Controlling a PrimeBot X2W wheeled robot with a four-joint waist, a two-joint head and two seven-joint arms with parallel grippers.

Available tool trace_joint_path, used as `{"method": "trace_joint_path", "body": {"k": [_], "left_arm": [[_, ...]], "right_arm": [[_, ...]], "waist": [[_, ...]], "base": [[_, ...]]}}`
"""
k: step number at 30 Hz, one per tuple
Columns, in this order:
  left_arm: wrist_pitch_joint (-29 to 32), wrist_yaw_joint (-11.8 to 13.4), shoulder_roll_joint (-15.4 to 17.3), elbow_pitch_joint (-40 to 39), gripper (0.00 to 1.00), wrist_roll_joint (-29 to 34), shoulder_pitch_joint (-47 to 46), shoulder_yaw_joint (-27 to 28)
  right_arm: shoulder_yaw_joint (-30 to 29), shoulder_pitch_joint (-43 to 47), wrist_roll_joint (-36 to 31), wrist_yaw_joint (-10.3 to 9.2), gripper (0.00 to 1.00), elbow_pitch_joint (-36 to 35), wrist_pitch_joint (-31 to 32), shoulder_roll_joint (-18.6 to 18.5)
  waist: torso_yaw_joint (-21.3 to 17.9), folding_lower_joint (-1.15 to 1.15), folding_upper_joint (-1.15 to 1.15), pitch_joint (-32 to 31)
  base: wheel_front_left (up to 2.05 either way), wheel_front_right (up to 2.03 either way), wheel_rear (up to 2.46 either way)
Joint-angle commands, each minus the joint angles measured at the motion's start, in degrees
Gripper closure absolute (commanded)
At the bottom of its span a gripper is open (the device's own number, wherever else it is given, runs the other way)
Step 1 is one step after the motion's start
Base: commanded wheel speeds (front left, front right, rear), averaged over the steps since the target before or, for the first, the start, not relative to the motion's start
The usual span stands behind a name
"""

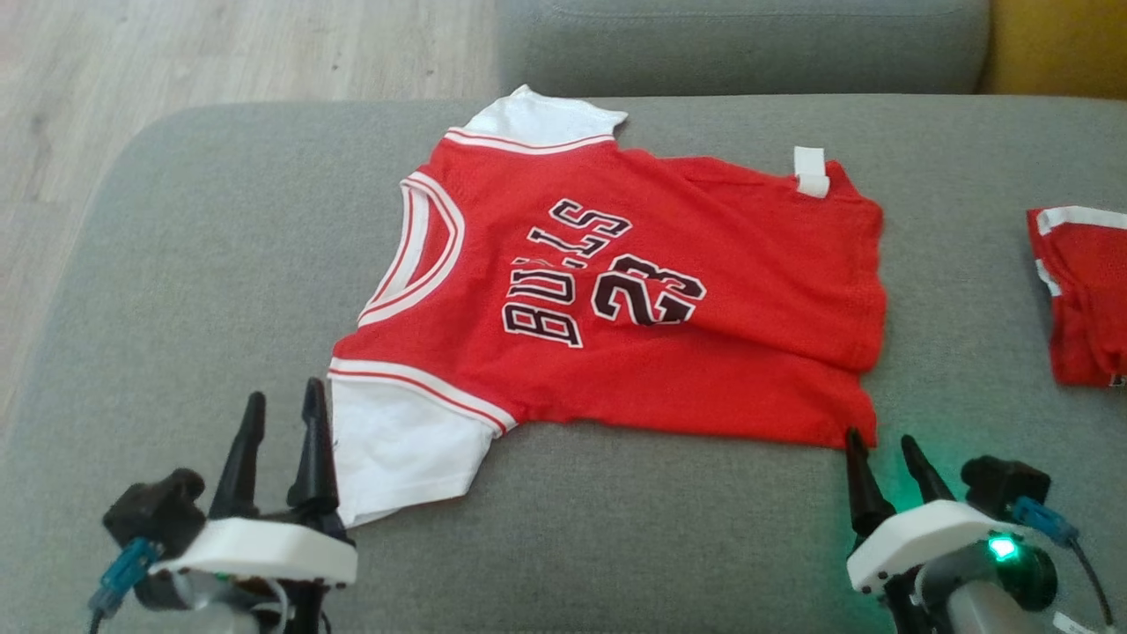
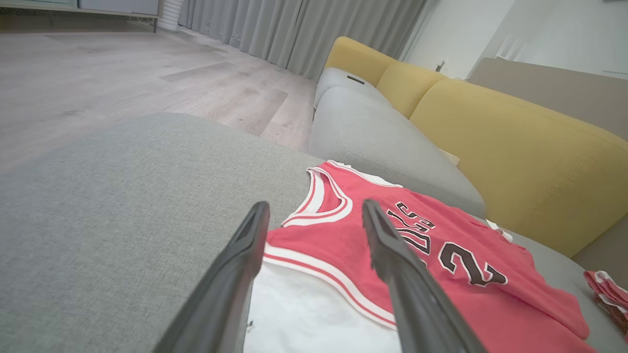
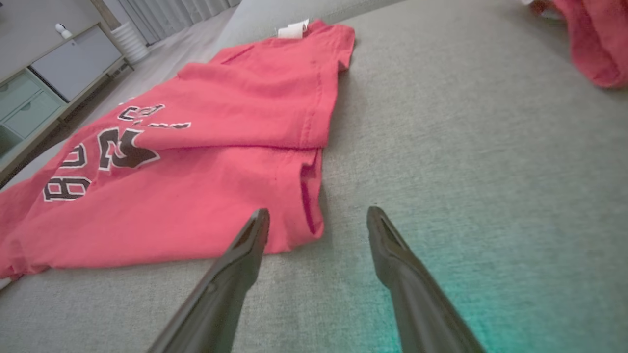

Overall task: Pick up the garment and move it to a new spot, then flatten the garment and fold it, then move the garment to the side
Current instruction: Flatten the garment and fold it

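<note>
My right gripper grabs the jersey by its hem corner next, since the red body still lies rumpled with a fold across it and needs to be shaken out flat.
A red jersey with white sleeves and dark "BULLS 23" lettering lies spread on the grey sofa seat, neck to the left, hem to the right. My left gripper stands open at the near white sleeve, its right finger over the sleeve's edge. In the left wrist view the left gripper frames the jersey shoulder. My right gripper is open at the near hem corner. In the right wrist view the right gripper has that corner of the jersey just ahead between its fingers.
A second red garment with white stripes lies at the seat's right edge. A grey seat cushion and yellow cushions border the far side. Wooden floor lies beyond the seat's left edge.
</note>
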Motion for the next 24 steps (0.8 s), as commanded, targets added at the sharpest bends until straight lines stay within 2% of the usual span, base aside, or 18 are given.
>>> {"method": "trace_joint_path", "body": {"k": [1,7,8,9,16,24], "left_arm": [[-0.3,0.1,0.3,-1.4,0.0,0.0,-3.1,1.3],[-0.3,0.6,0.3,0.5,0.0,0.7,-3.9,0.2],[-0.3,0.9,0.3,1.1,0.0,0.8,-4.0,0.3],[-0.3,1.2,0.3,1.8,0.0,1.0,-4.0,0.3],[-0.3,2.4,0.3,7.5,0.0,2.9,-4.6,0.2],[-0.3,2.2,0.3,13.1,0.0,3.5,-4.6,-0.7]], "right_arm": [[1.7,-2.6,0.3,-0.05,0.0,-0.5,-0.3,-0.3],[3.1,-5.6,2.7,-0.05,0.0,5.7,-0.7,-0.3],[3.4,-6.1,3.3,-0.05,0.48,6.4,-1.0,-0.3],[3.6,-6.5,3.3,-0.05,1.0,7.1,-1.3,-0.3],[2.7,-7.5,3.0,-0.05,1.0,9.3,-3.6,-0.3],[0.8,-3.8,3.0,-0.05,1.0,5.5,-2.4,-0.3]], "waist": [[0.4,0.0,0.0,0.3],[1.4,0.0,0.0,1.2],[1.5,0.0,0.0,1.4],[1.5,0.0,0.0,1.4],[0.2,0.0,0.0,0.9],[-1.5,0.0,0.0,-1.1]], "base": [[0.0,0.0,0.0],[0.0,0.0,0.0],[0.0,0.0,0.0],[0.0,0.0,0.0],[0.0,0.0,0.0],[0.0,0.0,0.0]]}}
